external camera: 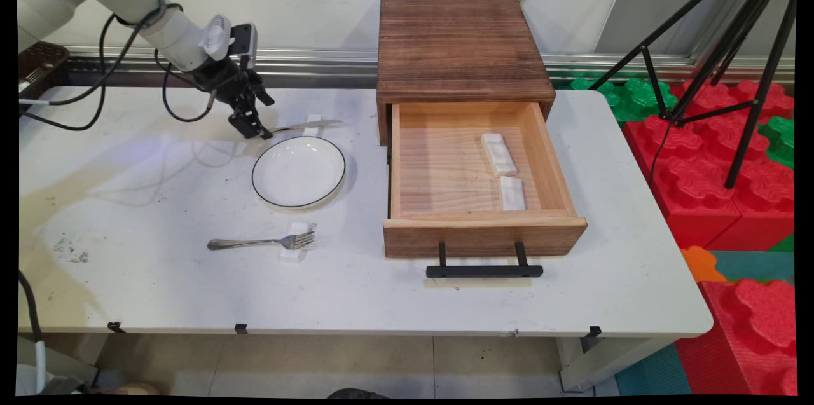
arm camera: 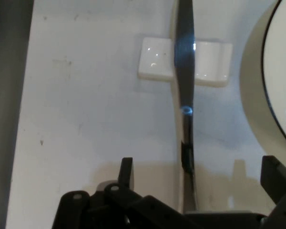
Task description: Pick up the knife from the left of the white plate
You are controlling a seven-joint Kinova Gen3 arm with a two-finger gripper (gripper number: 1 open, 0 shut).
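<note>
My gripper next needs to grab the table knife by its handle [arm camera: 188, 183] to carry the knife over to the open drawer.
My gripper [external camera: 257, 127] hangs low over the table's back left, just behind a white plate with a dark rim [external camera: 299, 171]. It is open. A table knife [external camera: 306, 126] lies with its blade across a small white rest [external camera: 313, 123], its handle end pointing toward the gripper. In the hand view the knife [arm camera: 184, 71] runs up the middle over the rest [arm camera: 155, 64]. Its handle lies between my two fingers [arm camera: 127, 171], clear of both, and the gripper [arm camera: 200, 174] straddles it. The plate's edge [arm camera: 281, 86] shows at the right.
A fork [external camera: 261, 242] lies in front of the plate, tines on another white rest [external camera: 297, 245]. A wooden box [external camera: 461, 49] stands at the back, its drawer [external camera: 410, 163] pulled open with two white rests [external camera: 499, 154] inside. Tripod legs and foam blocks stand off the right edge.
</note>
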